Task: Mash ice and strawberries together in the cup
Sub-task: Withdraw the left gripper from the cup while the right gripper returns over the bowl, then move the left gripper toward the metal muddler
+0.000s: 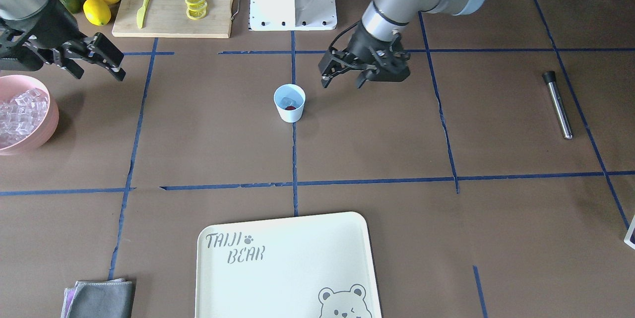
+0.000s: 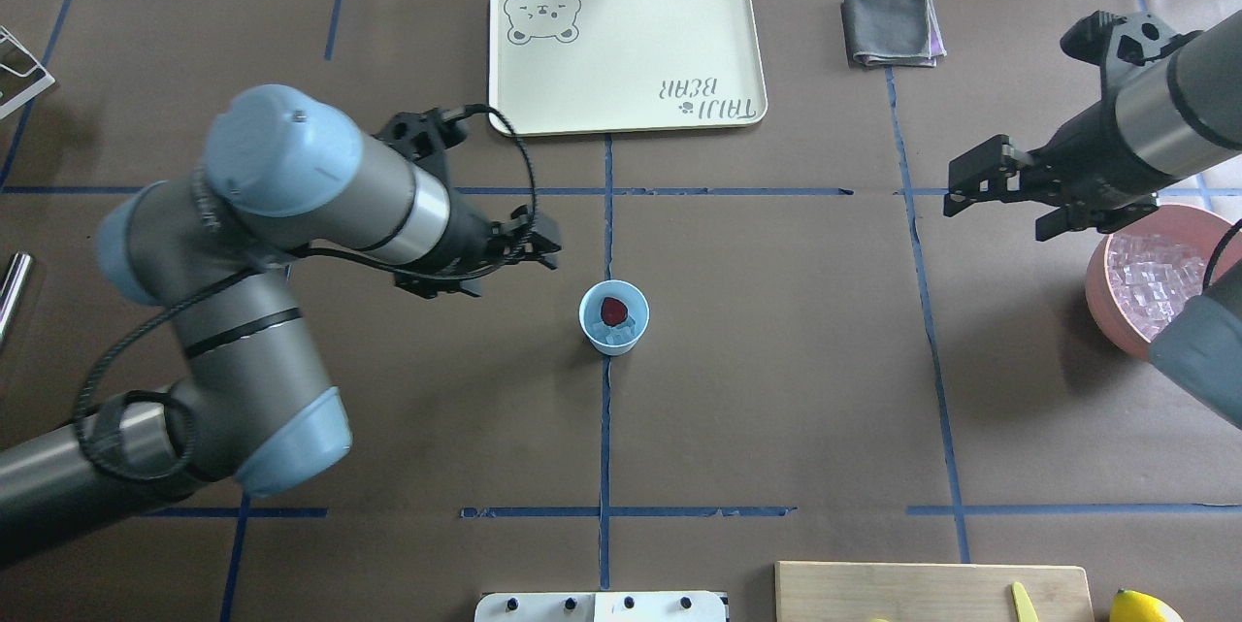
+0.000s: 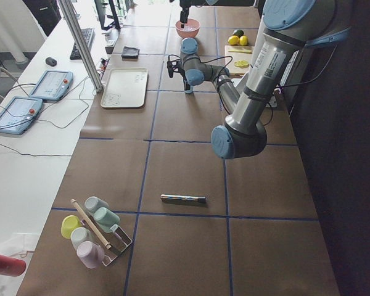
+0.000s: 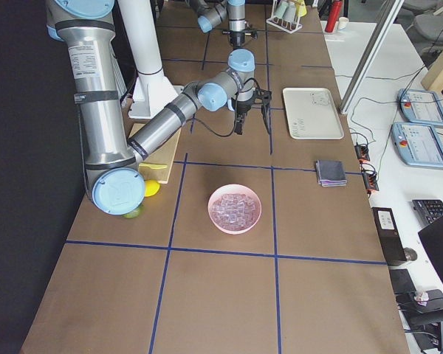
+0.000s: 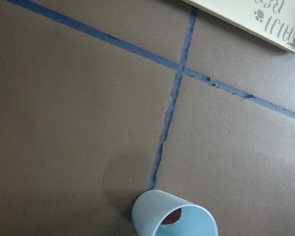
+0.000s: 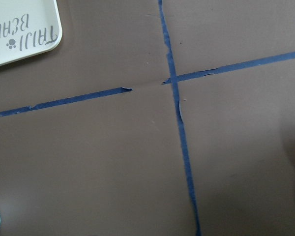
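Observation:
I need to mash the ice and strawberries in the cup (image 1: pixel 289 103), so next my left gripper should grab the steel masher rod by its bare steel shaft.
The light blue cup (image 2: pixel 613 316) (image 1: pixel 289 103) stands upright at the table's middle, on a blue tape line. A red strawberry (image 2: pixel 613 311) (image 1: pixel 290 107) lies inside it with a little ice (image 2: pixel 615 339) beside it. My left gripper (image 2: pixel 514 271) (image 1: pixel 343 80) hovers just beside the cup on my left, open and empty. In the left wrist view the cup (image 5: pixel 173 220) shows at the bottom edge. More ice (image 2: pixel 1150 275) fills the pink bowl (image 2: pixel 1101 297) (image 1: pixel 49 119) at my far right. My right gripper (image 2: pixel 999 208) (image 1: pixel 99 71) hangs open beside that bowl, holding nothing.
A steel rod with a black tip (image 1: pixel 558 104) lies far to my left. The bear tray (image 2: pixel 626 49) sits across the table, with a grey cloth (image 2: pixel 891 27) to its right. Near the base are a cutting board (image 1: pixel 173 5) with lemon slices (image 1: pixel 196 5), a yellow knife (image 1: pixel 144 4) and whole lemons (image 1: pixel 100 3).

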You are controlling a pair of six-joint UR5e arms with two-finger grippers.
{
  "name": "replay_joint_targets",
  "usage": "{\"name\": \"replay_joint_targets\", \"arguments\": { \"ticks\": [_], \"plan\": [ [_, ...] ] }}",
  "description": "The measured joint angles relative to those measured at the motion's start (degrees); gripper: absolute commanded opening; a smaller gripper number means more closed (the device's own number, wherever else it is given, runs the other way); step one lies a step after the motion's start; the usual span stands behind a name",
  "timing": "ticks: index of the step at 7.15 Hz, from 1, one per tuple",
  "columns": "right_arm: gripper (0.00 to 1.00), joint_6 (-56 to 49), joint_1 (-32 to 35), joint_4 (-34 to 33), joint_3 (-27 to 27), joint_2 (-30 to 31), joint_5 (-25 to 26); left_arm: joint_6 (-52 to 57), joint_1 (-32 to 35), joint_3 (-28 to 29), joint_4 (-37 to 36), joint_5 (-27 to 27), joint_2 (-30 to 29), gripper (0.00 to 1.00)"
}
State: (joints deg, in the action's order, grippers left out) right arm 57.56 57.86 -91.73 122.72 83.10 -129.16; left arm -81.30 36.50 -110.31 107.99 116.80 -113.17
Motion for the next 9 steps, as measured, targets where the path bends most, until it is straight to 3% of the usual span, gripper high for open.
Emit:
{"name": "replay_joint_targets", "arguments": {
  "ticks": [2, 4, 6, 9],
  "plan": [
    [0.99, -12.5, 7.1, -0.5, -1.5, 4.4, -3.6, 15.7, 6.7, -6.4, 0.3, 5.3, 15.7, 0.93],
    [0.99, -25.0, 12.5, -0.6, -4.8, 7.0, -4.3, 33.8, 13.7, -8.1, 0.6, 7.3, 28.7, 0.93],
    [0.99, -35.7, 16.9, -2.2, -7.7, 7.8, -4.3, 49.9, 21.4, -1.7, 0.6, 8.1, 33.3, 0.92],
    [0.99, -46.5, 20.6, -6.2, -9.7, 7.5, -4.3, 56.8, 28.0, 12.1, 0.8, 10.4, 32.9, 0.92]
  ]
}}
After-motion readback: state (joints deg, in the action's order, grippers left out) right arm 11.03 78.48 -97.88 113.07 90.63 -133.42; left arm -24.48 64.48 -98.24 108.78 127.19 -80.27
